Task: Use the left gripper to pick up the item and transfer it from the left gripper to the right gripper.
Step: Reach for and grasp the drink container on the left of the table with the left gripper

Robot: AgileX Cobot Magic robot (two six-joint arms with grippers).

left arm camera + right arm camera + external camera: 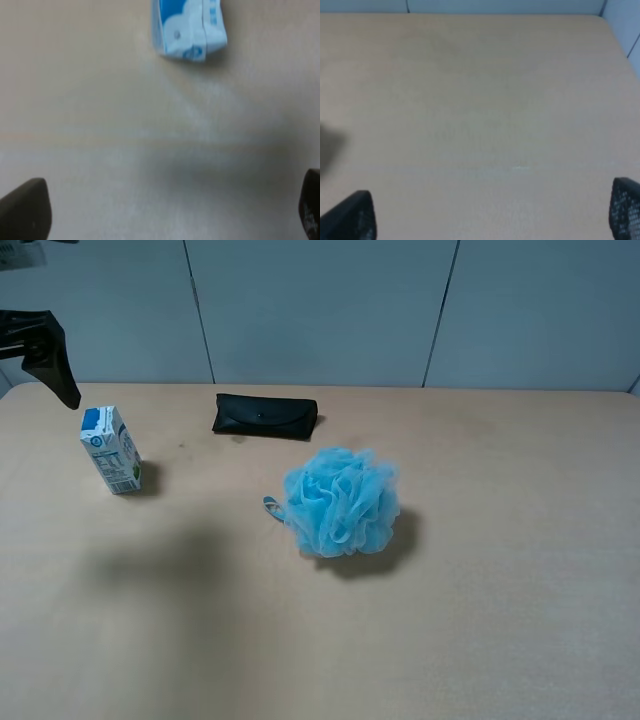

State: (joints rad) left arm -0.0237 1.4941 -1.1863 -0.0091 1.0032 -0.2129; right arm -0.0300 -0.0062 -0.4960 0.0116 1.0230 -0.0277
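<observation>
I need to grab the milk carton by its blue-marked top end [99,421] with my left gripper next. That leaves the milk carton's bottom end [124,482] free for my right gripper.
The white-and-blue milk carton [112,450] stands upright on the tan table [480,600] at the far left. A black part of the left arm [48,352] hangs above and in front of it, not touching. In the left wrist view the carton [189,27] lies ahead of my left gripper [165,215]. Its two black fingertips [25,210] sit wide apart, open and empty, well short of the carton. My right gripper [490,215] is open and empty over bare table. It is out of the exterior view.
A flat black pouch [265,416] lies at the back near the wall. A fluffy blue mesh sponge [342,502] sits in the middle of the table. The table's far right corner [600,20] meets grey wall panels.
</observation>
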